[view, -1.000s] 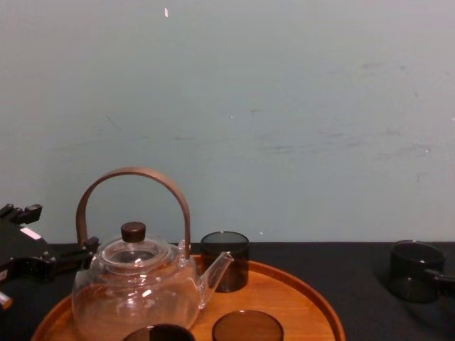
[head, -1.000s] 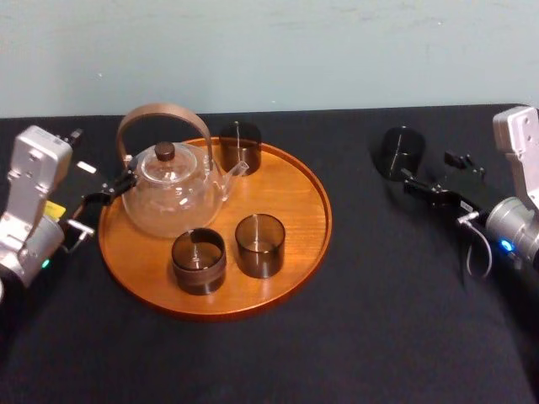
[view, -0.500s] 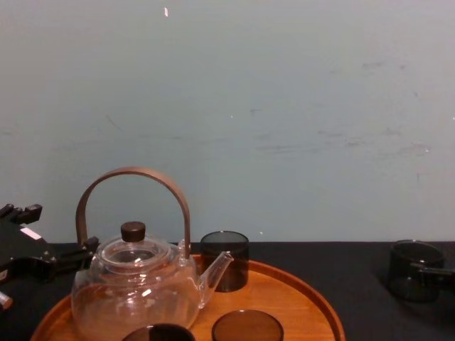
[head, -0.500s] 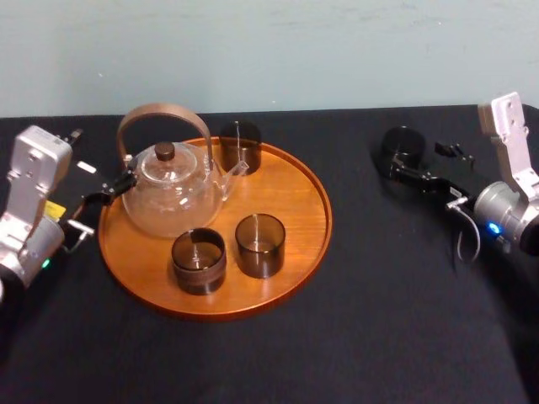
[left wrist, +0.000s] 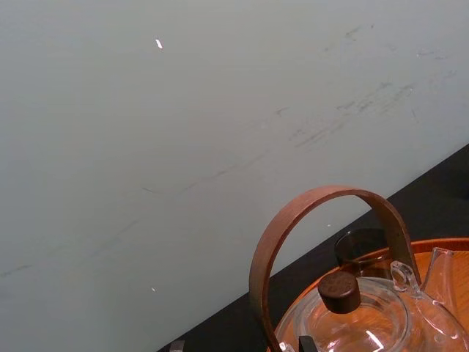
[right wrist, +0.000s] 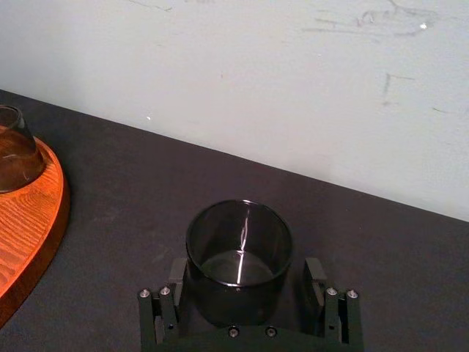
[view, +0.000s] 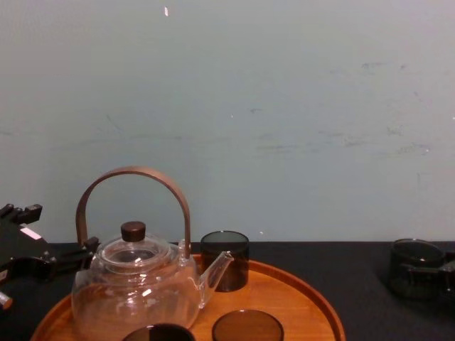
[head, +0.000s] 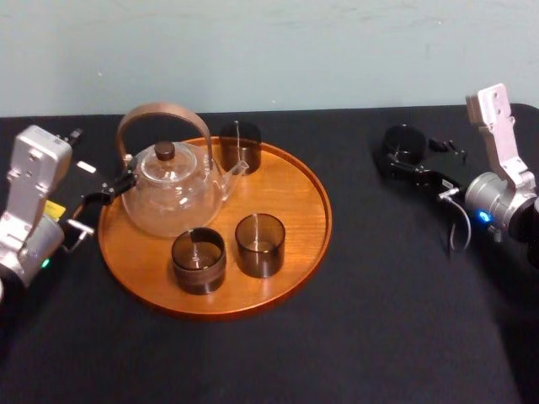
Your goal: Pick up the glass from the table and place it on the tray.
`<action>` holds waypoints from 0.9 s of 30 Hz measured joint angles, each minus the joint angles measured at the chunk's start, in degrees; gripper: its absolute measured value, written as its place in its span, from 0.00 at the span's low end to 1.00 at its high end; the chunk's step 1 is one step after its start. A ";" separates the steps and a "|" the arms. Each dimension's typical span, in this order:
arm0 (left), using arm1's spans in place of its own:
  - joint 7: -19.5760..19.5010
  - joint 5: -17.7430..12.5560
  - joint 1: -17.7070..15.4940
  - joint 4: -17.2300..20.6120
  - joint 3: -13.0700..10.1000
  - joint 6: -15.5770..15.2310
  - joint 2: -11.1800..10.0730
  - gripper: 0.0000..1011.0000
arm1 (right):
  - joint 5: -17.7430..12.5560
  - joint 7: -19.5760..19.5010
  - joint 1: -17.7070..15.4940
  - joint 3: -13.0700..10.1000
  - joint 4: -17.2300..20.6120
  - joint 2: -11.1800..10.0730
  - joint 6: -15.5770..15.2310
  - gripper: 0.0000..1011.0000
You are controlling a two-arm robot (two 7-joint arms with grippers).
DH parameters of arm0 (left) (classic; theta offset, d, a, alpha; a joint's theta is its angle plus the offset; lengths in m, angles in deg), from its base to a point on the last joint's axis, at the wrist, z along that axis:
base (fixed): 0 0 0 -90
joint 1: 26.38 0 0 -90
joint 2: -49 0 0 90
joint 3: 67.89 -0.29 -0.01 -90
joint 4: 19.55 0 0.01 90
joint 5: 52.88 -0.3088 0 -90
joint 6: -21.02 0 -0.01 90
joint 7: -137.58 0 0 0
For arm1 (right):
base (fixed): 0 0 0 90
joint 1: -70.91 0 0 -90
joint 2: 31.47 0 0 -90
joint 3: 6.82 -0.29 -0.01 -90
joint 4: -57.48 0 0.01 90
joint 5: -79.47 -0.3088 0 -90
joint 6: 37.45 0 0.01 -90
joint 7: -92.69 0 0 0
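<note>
The right gripper grabs the smoky glass by its round body next, leaving the glass's open rim free on the way to the tray.
The glass, a short dark smoky cylinder, stands upright on the black table at the far right, well apart from the tray. My right gripper is open with one finger on each side of it. In the right wrist view the glass sits between the fingers, with a small gap on one side. The chest view has the glass at the right edge. My left gripper rests open beside the tray's left rim, by the teapot.
On the round wooden tray stand a clear glass teapot with a brown arched handle and three dark glasses. The tray's right edge is bare wood. Bare black table lies between tray and glass.
My right gripper has moved forward toward the glass until its fingers flank it, and the wrist has swung up and inward. Glass, tray items and left arm have not moved.
</note>
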 joint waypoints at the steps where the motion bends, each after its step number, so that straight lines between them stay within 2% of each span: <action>1: 0.00 0.00 0.00 0.00 0.00 0.00 0.00 1.00 | 0.13 0.09 0.40 0.07 -0.63 0.22 0.25 0.99; 22: 0.00 0.00 0.00 0.00 0.00 0.00 0.00 1.00 | 1.94 1.12 5.07 0.86 -7.67 2.67 3.44 0.99; 27: 0.00 0.00 0.00 0.00 0.00 0.00 0.00 1.00 | 2.07 1.08 5.30 0.87 -8.05 2.79 3.67 0.99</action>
